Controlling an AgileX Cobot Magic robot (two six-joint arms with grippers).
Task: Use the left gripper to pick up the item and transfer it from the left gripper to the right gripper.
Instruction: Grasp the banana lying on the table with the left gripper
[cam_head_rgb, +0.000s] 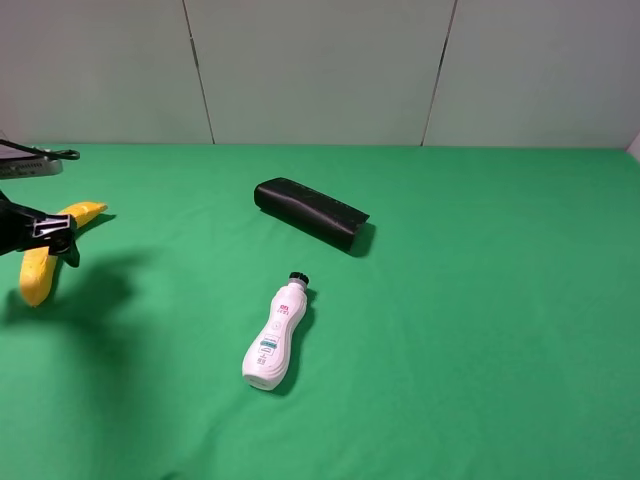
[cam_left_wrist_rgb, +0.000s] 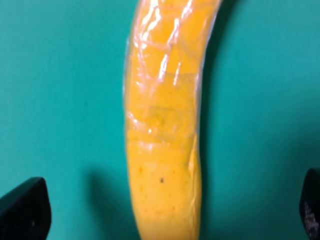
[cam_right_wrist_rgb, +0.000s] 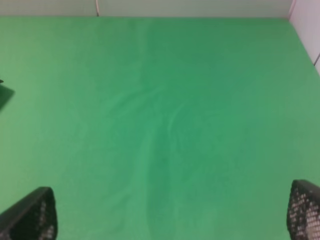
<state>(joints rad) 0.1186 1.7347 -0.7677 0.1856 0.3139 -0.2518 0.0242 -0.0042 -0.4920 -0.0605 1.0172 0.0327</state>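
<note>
I should pick up the yellow banana with my left gripper next, nearer its blunt end (cam_head_rgb: 42, 257), so that the yellow banana's tapered end (cam_head_rgb: 88, 211) stays free for the right gripper.
The yellow banana (cam_head_rgb: 36, 277) lies on the green cloth at the far left, wrapped in clear film. In the left wrist view the banana (cam_left_wrist_rgb: 162, 130) runs lengthwise between the two black fingertips (cam_left_wrist_rgb: 24, 210). My left gripper (cam_head_rgb: 55, 238) is open and straddles the banana's middle from above, with a wide gap on both sides (cam_left_wrist_rgb: 167, 207). My right gripper (cam_right_wrist_rgb: 170, 212) is open and empty over bare green cloth. It is out of the exterior high view.
A white bottle with a black cap (cam_head_rgb: 277, 338) lies in the middle of the table. A black oblong case (cam_head_rgb: 311, 213) lies behind it. A pale panelled wall (cam_head_rgb: 320, 70) closes the far edge.
</note>
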